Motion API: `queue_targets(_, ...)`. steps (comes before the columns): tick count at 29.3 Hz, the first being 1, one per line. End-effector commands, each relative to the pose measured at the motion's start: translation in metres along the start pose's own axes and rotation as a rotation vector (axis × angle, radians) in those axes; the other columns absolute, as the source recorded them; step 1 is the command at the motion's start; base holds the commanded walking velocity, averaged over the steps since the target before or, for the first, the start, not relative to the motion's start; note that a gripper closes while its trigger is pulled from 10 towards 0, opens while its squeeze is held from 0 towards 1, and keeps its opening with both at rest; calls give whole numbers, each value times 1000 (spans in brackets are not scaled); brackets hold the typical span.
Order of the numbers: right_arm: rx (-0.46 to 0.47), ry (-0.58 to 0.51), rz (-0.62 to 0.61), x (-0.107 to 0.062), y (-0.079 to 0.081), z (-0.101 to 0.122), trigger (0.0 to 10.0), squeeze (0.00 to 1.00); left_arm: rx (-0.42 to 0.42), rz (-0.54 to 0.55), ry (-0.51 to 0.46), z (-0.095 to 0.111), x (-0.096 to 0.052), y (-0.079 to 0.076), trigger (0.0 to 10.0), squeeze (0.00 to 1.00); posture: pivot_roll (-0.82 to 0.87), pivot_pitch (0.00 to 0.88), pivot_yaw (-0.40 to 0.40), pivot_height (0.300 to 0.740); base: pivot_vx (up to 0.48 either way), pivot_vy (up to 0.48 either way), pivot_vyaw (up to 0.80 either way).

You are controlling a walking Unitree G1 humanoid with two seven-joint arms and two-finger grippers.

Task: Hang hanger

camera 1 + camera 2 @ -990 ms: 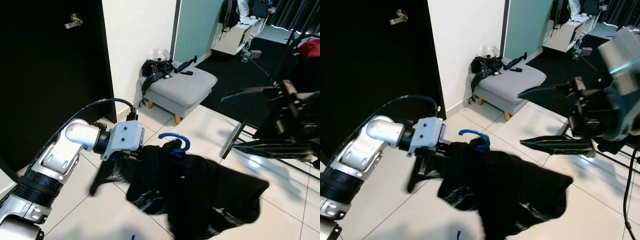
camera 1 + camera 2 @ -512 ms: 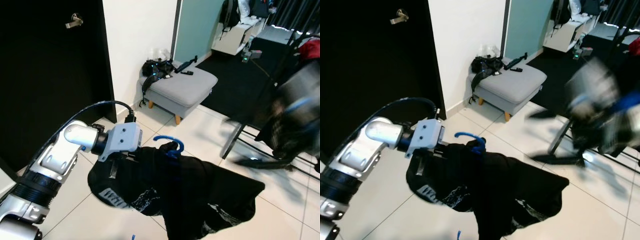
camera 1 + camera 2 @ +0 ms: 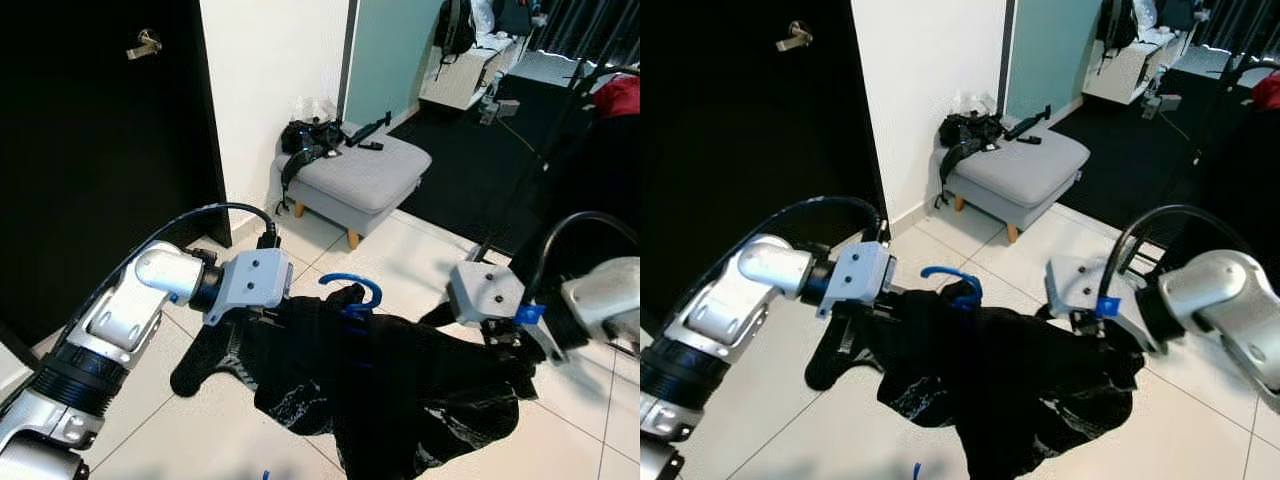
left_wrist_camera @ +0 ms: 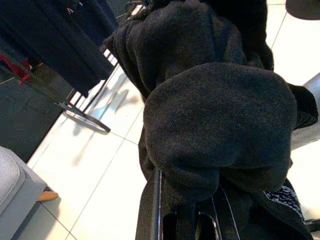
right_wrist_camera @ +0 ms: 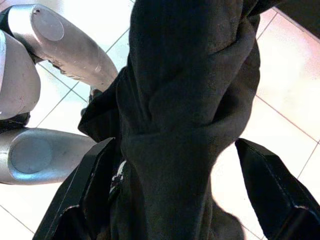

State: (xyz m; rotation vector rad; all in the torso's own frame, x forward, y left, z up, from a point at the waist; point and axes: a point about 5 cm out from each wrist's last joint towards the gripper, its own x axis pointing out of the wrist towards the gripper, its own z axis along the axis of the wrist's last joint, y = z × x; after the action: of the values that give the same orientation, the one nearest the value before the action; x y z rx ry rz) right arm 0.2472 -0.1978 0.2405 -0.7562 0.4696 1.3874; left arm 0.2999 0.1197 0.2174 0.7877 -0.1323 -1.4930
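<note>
The cloth spreads wide and slack (image 3: 375,395) below the blue hook. My right gripper should pinch it next by the narrow gathered fold at its end (image 3: 508,362).
A black garment (image 3: 390,370) hangs off the floor on a blue hanger, whose hook (image 3: 352,289) sticks up in the middle. My left gripper (image 3: 262,326) is buried in the garment's left end and shut on it; the cloth bunches over its fingers (image 4: 156,210) in the left wrist view. My right gripper (image 3: 503,347) is at the garment's right end. It stands open, with one black finger (image 5: 85,200) on each side of the hanging cloth (image 5: 185,115). I cannot tell whether they touch it.
A grey footstool (image 3: 370,178) carrying a black bag (image 3: 308,137) stands by the white wall. A black door (image 3: 100,150) is at left. A clothes rack (image 3: 590,150) with dark clothes stands at right, its foot (image 4: 85,117) on the white tiles.
My right arm has come down from the upper right, and its gripper now straddles the garment's right end. The left gripper still holds the garment in roughly the same place.
</note>
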Motion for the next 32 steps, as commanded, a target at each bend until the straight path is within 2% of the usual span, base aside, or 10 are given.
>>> queue_targets(1, -13, 2, 4, 5, 0, 1, 10000, 0, 33, -10, -38, 10, 5, 1, 10000, 0, 1, 47, -35, 740, 0, 0, 0)
queue_targets(2, -13, 2, 4, 5, 0, 1, 10000, 0, 33, -10, -38, 10, 5, 1, 10000, 0, 1, 47, -35, 740, 0, 0, 0)
queue_targets(3, -25, 21, 10, 12, -1, 0, 2196, 0, 36, -9, -45, 11, 6, 2, 10000, 0, 1, 45, -34, 740, 0, 0, 0)
queue_targets(4, -37, 39, 18, 17, -1, -1, 0, 0, 38, -6, -53, 13, 8, 3, 10000, 0, 3, 46, -34, 740, 0, 0, 0)
queue_targets(7, -56, 51, 26, 26, -2, -1, 0, 0, 39, 1, -60, 14, 10, 3, 10000, 0, 4, 44, -34, 740, 0, 0, 0)
queue_targets(10, -61, 47, 15, 26, -5, 0, 0, 0, 38, 10, -61, 14, 9, 4, 10000, 0, 5, 43, -34, 740, 0, 0, 0)
queue_targets(23, -47, -16, -117, 13, -24, 3, 0, 0, 51, 111, -53, 12, 6, 16, 10000, 0, 6, 33, -33, 740, 0, 0, 0)
queue_targets(25, -32, -135, -251, -12, -41, 12, 0, 0, 71, 259, -73, 15, 1, 35, 10000, 0, 7, 30, -29, 740, 0, 0, 0)
queue_targets(28, -30, -183, -296, -23, -46, 17, 0, 0, 81, 321, -84, 17, -2, 43, 10000, 0, 7, 28, -29, 740, 0, 0, 0)
queue_targets(32, -51, -257, -358, -53, -50, 26, 0, 0, 150, 453, -135, 31, -15, 63, 10000, 0, 1, 27, -25, 740, 0, 0, 0)
